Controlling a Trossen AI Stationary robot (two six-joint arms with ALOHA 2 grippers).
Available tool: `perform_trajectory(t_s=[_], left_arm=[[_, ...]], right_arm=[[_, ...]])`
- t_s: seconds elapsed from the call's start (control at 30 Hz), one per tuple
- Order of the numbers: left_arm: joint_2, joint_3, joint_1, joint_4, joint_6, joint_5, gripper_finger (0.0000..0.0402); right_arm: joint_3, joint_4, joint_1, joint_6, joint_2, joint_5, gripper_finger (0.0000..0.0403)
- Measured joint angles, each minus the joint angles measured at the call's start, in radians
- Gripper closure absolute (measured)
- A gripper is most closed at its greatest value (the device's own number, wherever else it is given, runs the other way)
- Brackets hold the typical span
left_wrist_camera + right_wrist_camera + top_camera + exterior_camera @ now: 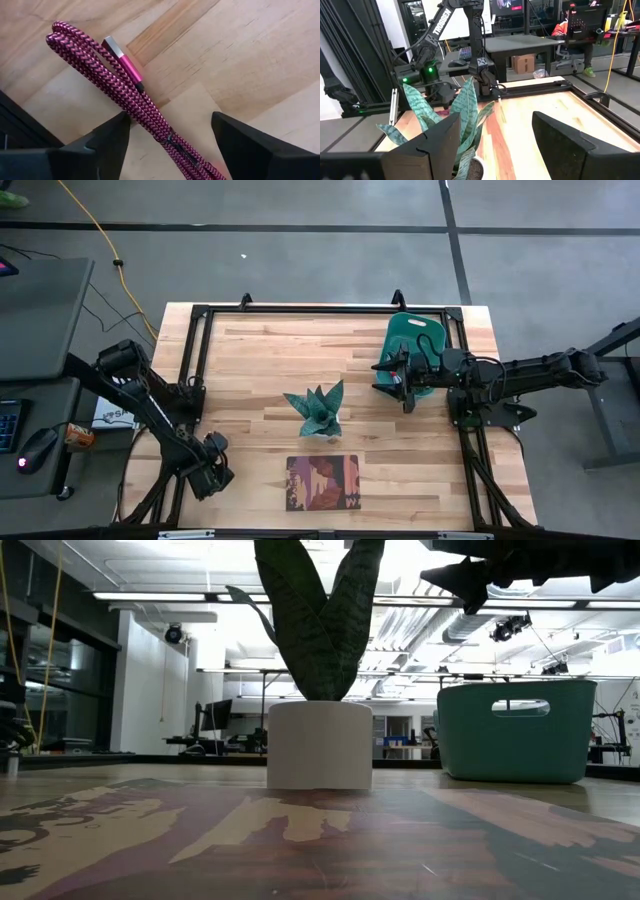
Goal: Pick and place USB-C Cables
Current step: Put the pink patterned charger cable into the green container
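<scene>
Both fingers of my left gripper reach down to the wood astride the dark red cable's black tie point(169, 140), so my left gripper closes on the cable next.
The dark red braided cable bundle point(100, 60) lies flat on the wood, with a silver plug near its looped end. My left gripper point(170, 120) is open low over it at the table's near left point(212, 473), one finger on each side of the bundle. My right gripper point(495, 140) is open and empty. It hovers beside the green basket point(415, 340) at the far right point(393, 376). No grey, white or green cable shows in any view. My left gripper comes from above and stands astride the dark red bundle near its middle point(150, 112), fingers across the strands. The bundle runs close past one finger point(117, 132). I cannot tell whether that finger touches it. The bundle lies on the table.
A potted plant with teal pointed leaves point(316, 412) stands mid-table in a white pot point(320, 745). A reddish-brown book point(322, 482) lies at the near edge. A black frame point(195, 360) borders the table. Bare wood lies between the plant and the left arm.
</scene>
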Motion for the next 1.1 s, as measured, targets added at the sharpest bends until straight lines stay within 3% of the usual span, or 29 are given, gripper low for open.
perform_trajectory(t_s=[0.17,0.4,0.57,0.67,0.77,1.1], left_arm=[[0.001,0.0,0.006,0.009,-0.002,0.005,0.0206],[-0.018,-0.003,0.042,0.019,0.074,0.018,0.0377],[-0.104,-0.008,0.086,0.015,0.134,-0.039,0.0386],[-0.174,-0.002,0.105,0.019,0.193,-0.128,0.0397],[-0.254,0.016,0.128,0.031,0.304,-0.295,0.0398],[-0.538,0.063,0.254,0.076,0.907,-0.888,0.0401]], right_arm=[[0.0,0.0,0.0,-0.001,0.0,0.0,0.0164],[0.0,0.0,0.0,-0.002,0.0,0.0,0.0164],[0.0,0.0,0.0,-0.002,0.0,0.0,0.0164],[0.0,0.0,0.0,-0.002,0.0,0.0,0.0164],[0.0,0.0,0.0,-0.002,0.0,0.0,0.0164],[0.0,0.001,0.0,-0.007,0.0,0.0,0.0164]])
